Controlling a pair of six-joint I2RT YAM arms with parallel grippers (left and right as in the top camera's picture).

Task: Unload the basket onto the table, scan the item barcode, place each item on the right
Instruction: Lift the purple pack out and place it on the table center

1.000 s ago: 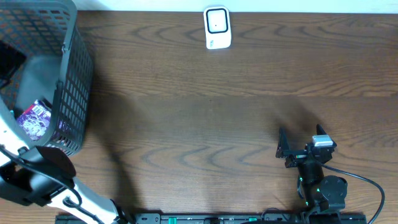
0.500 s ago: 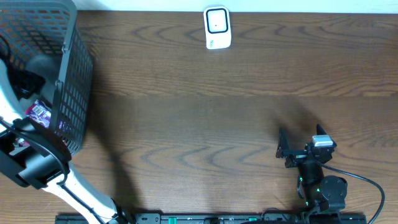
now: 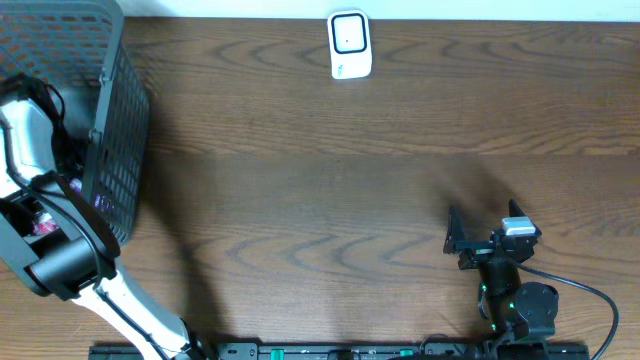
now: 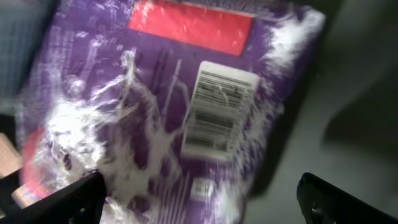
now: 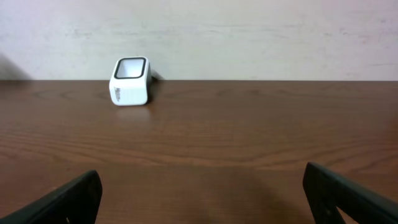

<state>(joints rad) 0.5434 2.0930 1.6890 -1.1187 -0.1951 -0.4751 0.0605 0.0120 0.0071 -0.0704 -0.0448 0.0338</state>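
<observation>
My left gripper grips the purple packet right at the barcode label's near end [image 4: 199, 182] next, which creases the label and partly covers the barcode.
The item is a purple plastic-wrapped packet [image 4: 124, 118] with a red patch and a white barcode label [image 4: 217, 109] facing up; it fills the left wrist view and lies in the basket. My left gripper [image 4: 199, 199] hangs open just above it, one finger [image 4: 68, 202] over the packet's lower left and the other [image 4: 336, 202] beyond its right edge, holding nothing. In the overhead view the left arm [image 3: 25, 140] reaches down into the basket [image 3: 115, 120]. The white scanner [image 3: 350, 45] stands at the table's far edge. My right gripper [image 3: 485, 228] rests open and empty near the front right, facing the scanner [image 5: 130, 81].
The dark mesh basket stands at the table's far left corner, its wall between the left arm and the rest of the table. Brown wooden tabletop [image 3: 330, 200] stretches between basket, scanner and the right arm. A pale wall [image 5: 249, 37] rises behind the scanner.
The left arm has swung further into the basket, toward its front right, lowering over the purple packet. The right arm and the scanner have not moved.
</observation>
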